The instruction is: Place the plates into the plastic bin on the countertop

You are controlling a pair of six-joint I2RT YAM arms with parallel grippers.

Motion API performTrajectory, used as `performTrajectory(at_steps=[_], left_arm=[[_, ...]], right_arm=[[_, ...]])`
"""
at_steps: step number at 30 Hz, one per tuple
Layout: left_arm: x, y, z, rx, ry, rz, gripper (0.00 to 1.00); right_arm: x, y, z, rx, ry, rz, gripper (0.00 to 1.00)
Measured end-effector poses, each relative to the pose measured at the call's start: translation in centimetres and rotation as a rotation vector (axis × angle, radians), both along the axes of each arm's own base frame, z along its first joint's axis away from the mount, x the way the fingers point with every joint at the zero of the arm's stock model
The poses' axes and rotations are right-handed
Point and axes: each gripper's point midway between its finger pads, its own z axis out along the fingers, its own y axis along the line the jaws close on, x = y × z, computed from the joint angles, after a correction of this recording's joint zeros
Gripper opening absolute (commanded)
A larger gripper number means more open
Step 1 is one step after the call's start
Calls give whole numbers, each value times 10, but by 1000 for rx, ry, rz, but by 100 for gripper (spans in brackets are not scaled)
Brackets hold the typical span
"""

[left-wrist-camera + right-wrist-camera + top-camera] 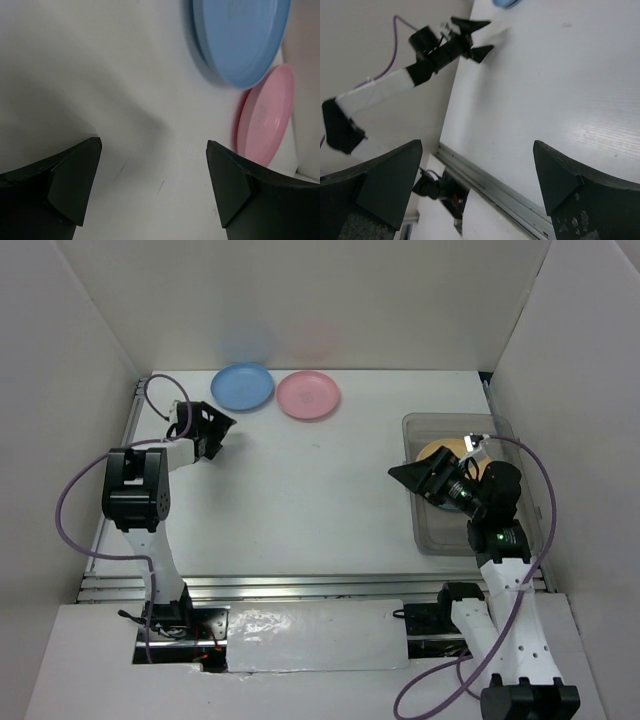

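Observation:
The blue plate (242, 386) needs to go into the plastic bin (425, 530). My left gripper should next grab the blue plate by its rim opposite the pink plate.
A blue plate (242, 386) and a pink plate (308, 395) lie side by side at the back of the countertop (300, 500). The left wrist view shows the blue plate (240, 40) and the pink plate (265, 117) ahead on the right. My left gripper (224, 429) is open and empty, just left of and in front of the blue plate. The clear plastic bin (425, 530) stands at the right with an orange plate (440, 452) inside, partly hidden by my arm. My right gripper (405, 476) is open and empty at the bin's left rim.
White walls enclose the countertop on three sides. A metal rail (300, 585) runs along the near edge. Purple cables loop off both arms. In the right wrist view the left arm (420, 65) shows across the table.

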Motion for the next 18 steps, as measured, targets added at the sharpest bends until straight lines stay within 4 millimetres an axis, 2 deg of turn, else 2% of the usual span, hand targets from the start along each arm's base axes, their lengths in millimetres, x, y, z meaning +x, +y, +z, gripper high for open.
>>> performTrajectory(at_steps=[3,6,10,15,16,18], left_arm=[[29,16,2,-39,-82,47,99],[69,28,6,-64,-154,80,99],[104,32,8,-71,-171,104,95],[127,31,7,-7,-116,149,82],[129,29,4,12,-97,152,76],[128,29,-1,40,-64,168,72]], right_arm=[[-12,18,6,-4,-37,100,100],[-20,29,7,-8,-52,155,100],[-26,34,6,-29,-59,184,100],[-30,32,18,-54,-98,184,100],[-33,32,22,-57,-113,182,100],[-37,33,28,-60,-136,184,100]])
